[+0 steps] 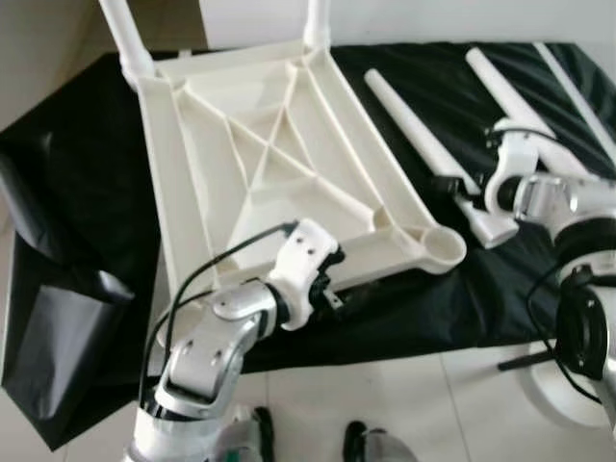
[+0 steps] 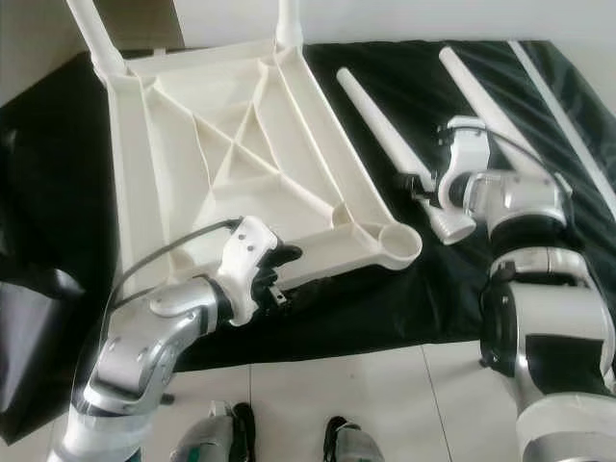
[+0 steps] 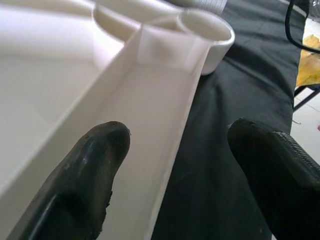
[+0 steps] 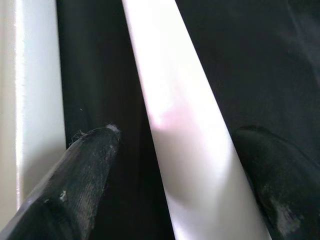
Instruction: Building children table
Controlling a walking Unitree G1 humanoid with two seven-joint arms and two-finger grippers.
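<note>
My right gripper grabs the white leg near its thick end next, because the leg's long body (image 1: 409, 120) gets narrower toward its other tip.
The white plastic table top (image 1: 269, 154) lies upside down on a black cloth, its ribbed underside facing up. Two legs (image 1: 125, 38) stand in its far corner sockets. The near right socket (image 1: 445, 247) is empty. My left gripper (image 3: 177, 145) is open at the near rim, with one finger (image 3: 95, 165) inside the rim channel and the other over the cloth. A loose tapered leg (image 1: 414, 125) lies on the cloth to the right of the top. My right gripper (image 4: 175, 135) is open astride this leg near its thick end, with a clear gap on the left side only.
A second loose leg (image 1: 510, 91) and a thin white rod (image 1: 577, 96) lie further right on the black cloth (image 1: 423, 308). The crumpled end of the black cloth (image 1: 58, 318) hangs at the left. Tiled floor and a white stand base (image 1: 558, 385) are near my feet.
</note>
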